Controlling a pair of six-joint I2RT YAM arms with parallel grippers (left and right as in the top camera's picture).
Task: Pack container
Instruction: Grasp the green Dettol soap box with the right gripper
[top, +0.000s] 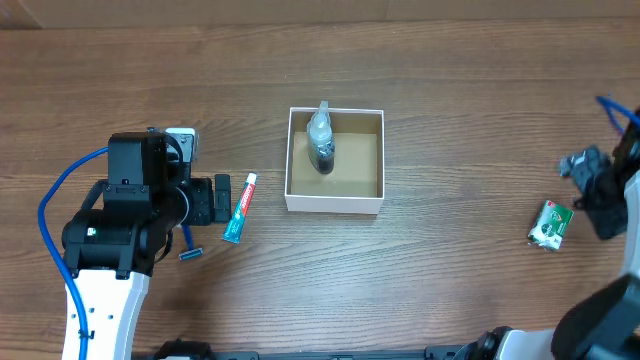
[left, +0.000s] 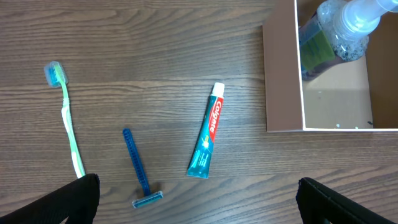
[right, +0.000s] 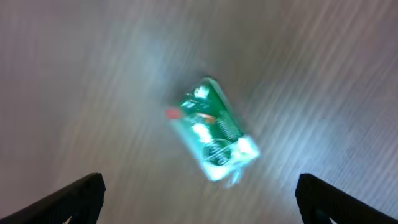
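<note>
I should grab the green packet (top: 550, 224) next with my right gripper, across its narrow width, by the long sides. Then I can pack it lengthwise beside the pump bottle (top: 321, 140).
The container (top: 334, 204), a small square box with white walls and a brown inside, sits mid-table with a clear pump bottle (top: 321, 140) standing upright in it; its left wall shows in the left wrist view (left: 283, 74). A teal toothpaste tube (top: 239, 208) (left: 207, 132), a blue razor (top: 188, 246) (left: 137, 165) and a green toothbrush (left: 67, 121) lie left of the box. My left gripper (top: 220, 200) (left: 199, 208) is open and empty just beside the tube. A green packet (top: 550, 224) (right: 214, 130) lies far right. My right gripper (top: 600, 190) (right: 199, 199) is open above it.
The left arm's blue cable (top: 55, 200) loops at the far left. The right arm's base (top: 600, 320) fills the lower right corner. Bare wooden table lies between the box and the green packet.
</note>
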